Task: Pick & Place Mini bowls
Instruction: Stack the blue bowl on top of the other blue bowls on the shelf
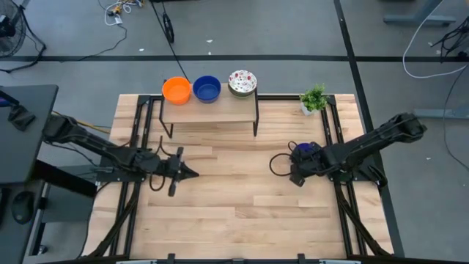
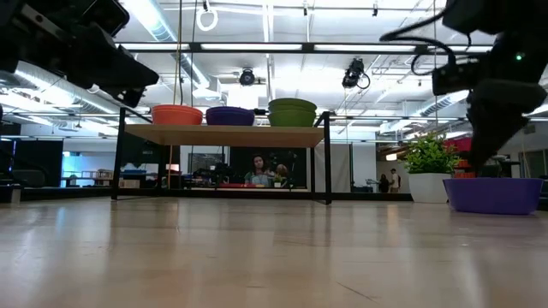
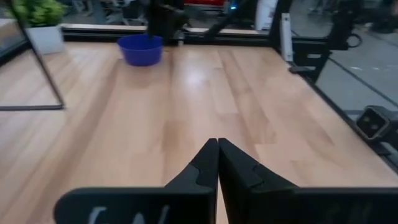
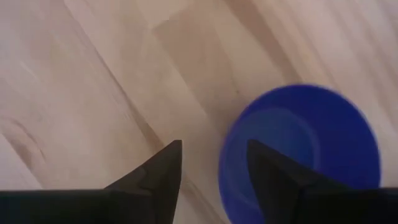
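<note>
My right gripper pinches the blue bowl by its rim (image 4: 231,134) next, to place it with the bowls on the shelf, where it goes.
Three mini bowls stand in a row on the wooden shelf (image 1: 212,110) at the table's far side: an orange one (image 1: 176,90), a dark blue one (image 1: 207,89) and a speckled white one (image 1: 242,82). Another dark blue mini bowl (image 4: 305,149) rests on its base on the table at the right (image 2: 492,195). My right gripper (image 4: 214,152) hangs open just above this bowl's rim, pointing steeply down, and holds nothing. My left gripper (image 3: 217,149) is shut and empty over the table's left middle (image 1: 187,174), pointing toward the right side.
A small green potted plant (image 1: 314,98) stands at the far right corner, behind the blue bowl on the table. The shelf's black legs (image 1: 255,121) stand on the far part of the table. Bare wooden tabletop (image 1: 234,198) lies between the arms and toward the near edge.
</note>
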You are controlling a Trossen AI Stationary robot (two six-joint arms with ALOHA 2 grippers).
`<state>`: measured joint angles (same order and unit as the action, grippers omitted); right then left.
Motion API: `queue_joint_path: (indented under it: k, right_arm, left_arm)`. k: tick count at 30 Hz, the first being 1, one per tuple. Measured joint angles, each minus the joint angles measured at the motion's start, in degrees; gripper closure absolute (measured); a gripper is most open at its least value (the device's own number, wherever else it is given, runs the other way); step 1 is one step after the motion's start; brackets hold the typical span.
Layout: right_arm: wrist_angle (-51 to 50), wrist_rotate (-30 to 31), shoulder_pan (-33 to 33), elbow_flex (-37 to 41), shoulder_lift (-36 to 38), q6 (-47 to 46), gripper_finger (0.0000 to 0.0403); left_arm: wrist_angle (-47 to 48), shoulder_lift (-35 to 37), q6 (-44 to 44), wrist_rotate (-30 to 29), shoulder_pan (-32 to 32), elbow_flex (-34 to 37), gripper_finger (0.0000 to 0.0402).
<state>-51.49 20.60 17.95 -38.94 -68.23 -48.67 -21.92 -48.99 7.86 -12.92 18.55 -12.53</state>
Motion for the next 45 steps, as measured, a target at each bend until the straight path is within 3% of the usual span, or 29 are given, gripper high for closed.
queue_joint_path:
  k: [12,21,24,32,40,45]
  right_arm:
    - [8.61,-6.25,-5.15,8.72,-0.02,3.95,0.0265]
    - [29.44,-10.47,-5.13,8.82,-0.04,13.29,0.0389]
    - [37.69,-11.66,-4.95,7.14,-0.83,16.41,0.039]
    - [39.41,-13.69,-4.94,-11.25,-14.02,32.17,0.0396]
    - [25.64,-14.12,-6.94,-38.64,-28.99,50.91,0.0397]
    - [17.44,-14.07,-11.63,-55.2,-34.8,60.71,0.0398]
  left_arm:
    - [-8.97,-9.89,-1.65,2.36,0.0,0.0,0.0377]
    - [-9.35,-10.69,-1.65,-1.84,-0.04,0.0,0.0293]
    - [-9.6,-10.69,-1.65,-2.51,-0.06,0.0,0.0271]
    - [-9.56,-10.66,-2.7,-2.95,-0.83,0.0,0.0251]
    - [-9.43,-10.64,-2.5,-2.98,-1.14,0.0,0.0259]
    - [-8.82,-10.64,-2.59,-6.86,-1.14,0.0,0.0259]
